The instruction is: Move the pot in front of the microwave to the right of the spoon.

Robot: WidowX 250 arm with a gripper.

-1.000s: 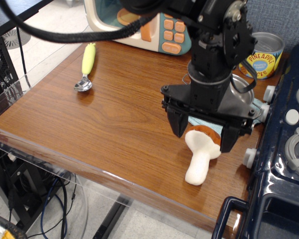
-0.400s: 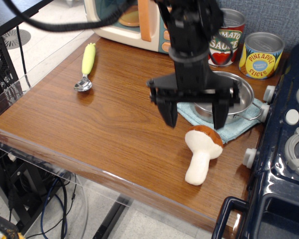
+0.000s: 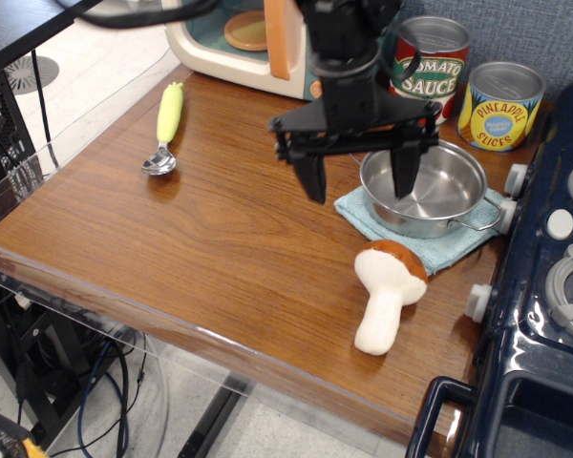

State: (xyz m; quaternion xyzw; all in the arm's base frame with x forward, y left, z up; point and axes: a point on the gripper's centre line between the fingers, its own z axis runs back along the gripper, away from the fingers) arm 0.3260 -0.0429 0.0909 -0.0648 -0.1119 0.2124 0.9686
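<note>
I will next grip the pot by its thin rim on the side facing the spoon (image 3: 165, 129), because the pot's round body is wider than my open fingers.
The shiny steel pot (image 3: 430, 196) sits on a teal cloth (image 3: 415, 232) right of centre, in front of the microwave (image 3: 239, 38) and the cans. My gripper (image 3: 359, 183) is open, with one finger (image 3: 314, 179) left of the pot's rim and the other (image 3: 403, 172) over the pot's inside; whether it touches the rim I cannot tell. The spoon (image 3: 165, 129), with a yellow-green handle and metal bowl, lies at the far left of the table, bowl toward the front.
A tomato sauce can (image 3: 429, 59) and a pineapple can (image 3: 499, 103) stand behind the pot. A plush mushroom (image 3: 385, 295) lies in front of the cloth. A dark blue toy stove (image 3: 544, 286) fills the right edge. The wooden table (image 3: 210, 239) ends close at the front.
My gripper has moved back and to the left, from over the mushroom to the pot's left rim. The pot, mostly hidden before, now shows but for the part behind my gripper. Nothing else moved.
</note>
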